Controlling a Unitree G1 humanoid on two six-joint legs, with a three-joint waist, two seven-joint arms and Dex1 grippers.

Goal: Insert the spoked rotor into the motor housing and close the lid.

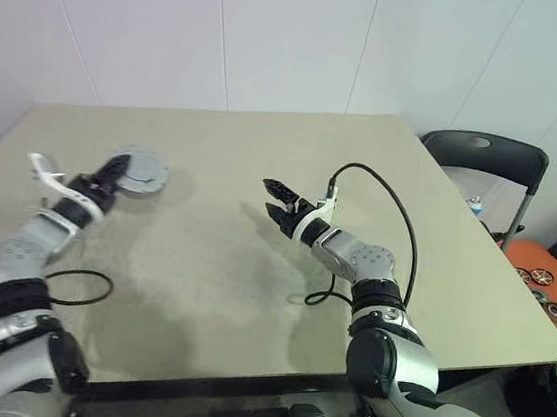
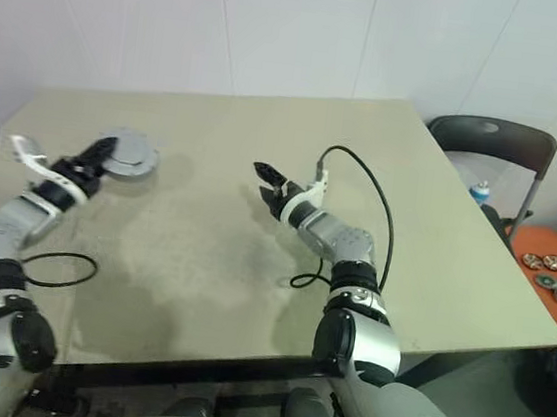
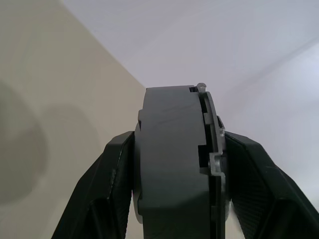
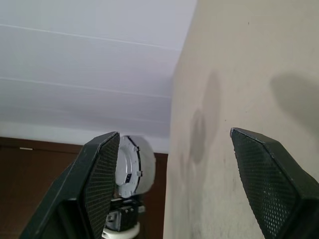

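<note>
The motor housing still hangs above the beige tabletop and its shadow, so my left gripper should keep holding the housing and lower it about 7 cm before releasing it.
A round grey unit (image 1: pixel 142 173) hangs at the table's far left with my left gripper (image 1: pixel 117 172) shut across its thickness. From above it shows the lid's flat grey face. Edge-on in the left wrist view, a thick dark body (image 3: pixel 169 164), the motor housing, lies against a thinner light grey plate (image 3: pixel 213 149). A black finger (image 3: pixel 107 189) presses on each side. The spoked rotor is hidden. My right gripper (image 1: pixel 274 200) stands open over the middle of the table, nothing between its fingers (image 4: pixel 102 174); beyond them the grey unit (image 4: pixel 133 167) shows again.
The beige table (image 1: pixel 248 296) carries a black cable (image 1: pixel 386 196) arching off my right wrist and a cable loop (image 1: pixel 78 286) by my left arm. A dark chair (image 1: pixel 486 157) stands at the right. An orange tray (image 1: pixel 552 285) with round motor parts lies low beyond it.
</note>
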